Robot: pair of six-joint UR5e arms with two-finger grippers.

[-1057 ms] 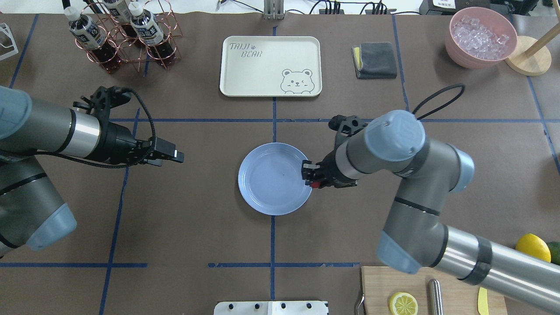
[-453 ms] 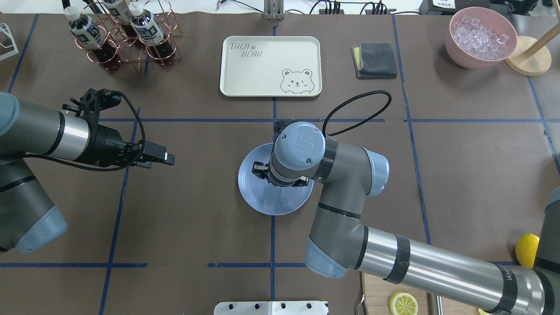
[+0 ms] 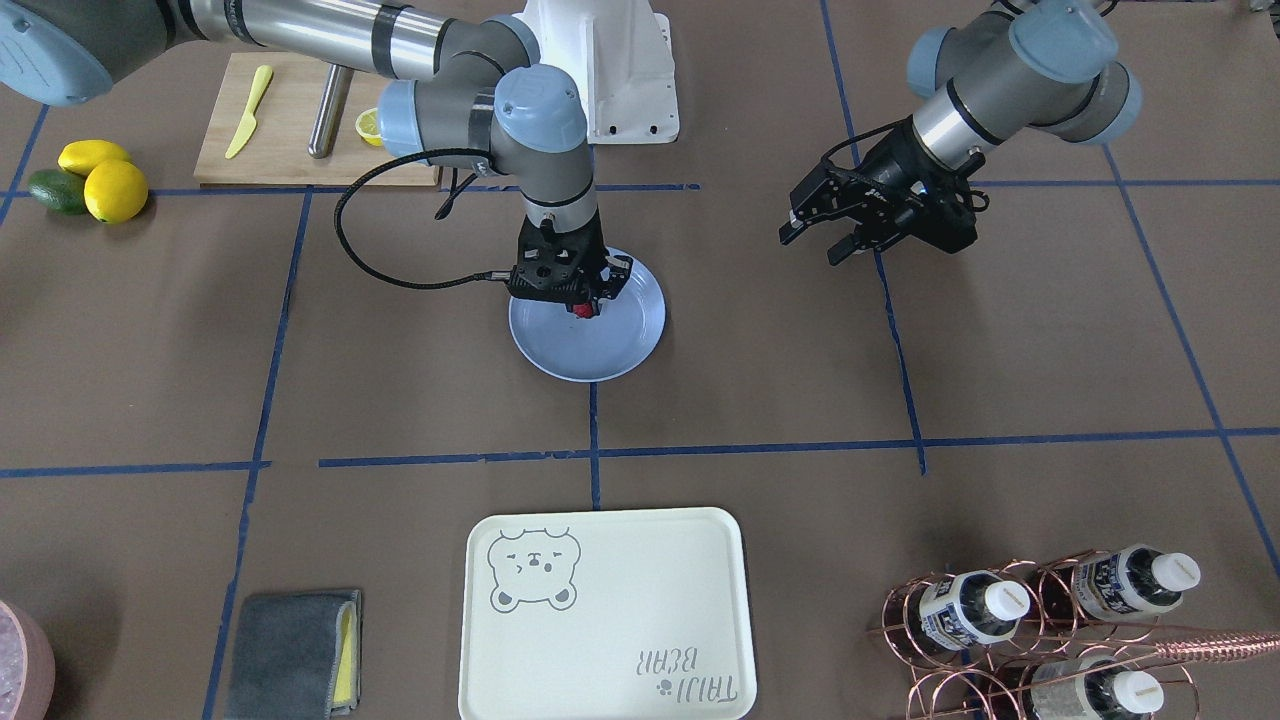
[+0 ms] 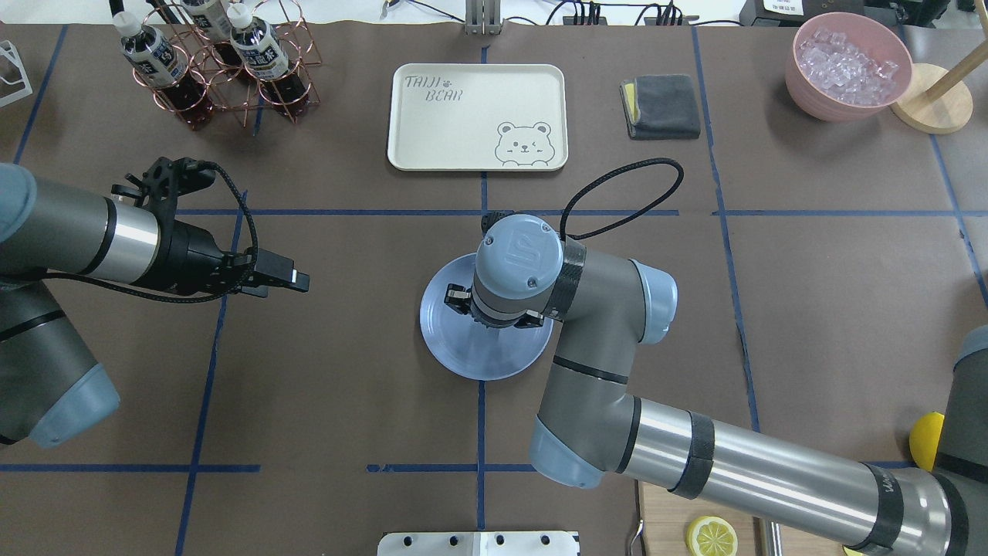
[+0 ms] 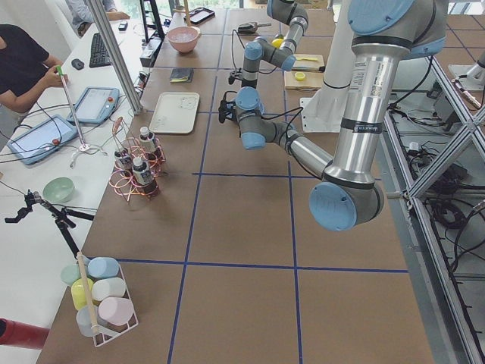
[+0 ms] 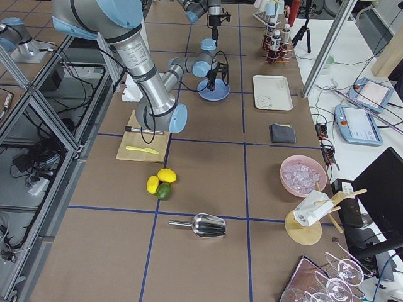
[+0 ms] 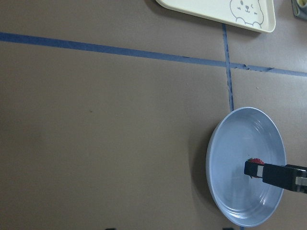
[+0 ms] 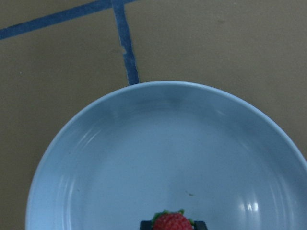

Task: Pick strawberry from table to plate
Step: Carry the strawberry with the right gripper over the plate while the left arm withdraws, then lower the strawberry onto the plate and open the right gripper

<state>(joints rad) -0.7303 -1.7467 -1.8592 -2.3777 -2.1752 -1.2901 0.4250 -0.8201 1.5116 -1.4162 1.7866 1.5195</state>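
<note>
I need to open my right gripper. The strawberry is low inside the plate's rim, near the plate's middle (image 3: pixel 585 331), so it would stay there.
The light-blue plate (image 4: pixel 463 357) lies at the middle of the brown table (image 4: pixel 340 386). In the front-facing view my right gripper (image 3: pixel 583 303) hangs over the plate (image 3: pixel 600 352), shut on the red strawberry (image 3: pixel 581 310). The right wrist view has the strawberry (image 8: pixel 171 222) at its bottom edge, held just above the plate (image 8: pixel 144 158) floor. In the overhead view the right wrist covers the berry. The left wrist view catches the strawberry (image 7: pixel 255 161) over the plate (image 7: pixel 230 163). My left gripper (image 4: pixel 297 279) hovers open, well to the left of the plate and holding nothing.
A cream bear-print tray (image 4: pixel 477 116) sits beyond the plate. A copper rack of bottles (image 4: pixel 216 62) is at the far left, a grey cloth (image 4: pixel 661 106) and a pink bowl of ice (image 4: pixel 847 66) at the far right. Cutting board (image 3: pixel 290 120) and lemons (image 3: pixel 105 180) lie near the robot's right.
My right arm swung left, carrying the strawberry from the plate's right rim to over its middle, then nearly stopped. The left gripper drew back slightly to the left.
</note>
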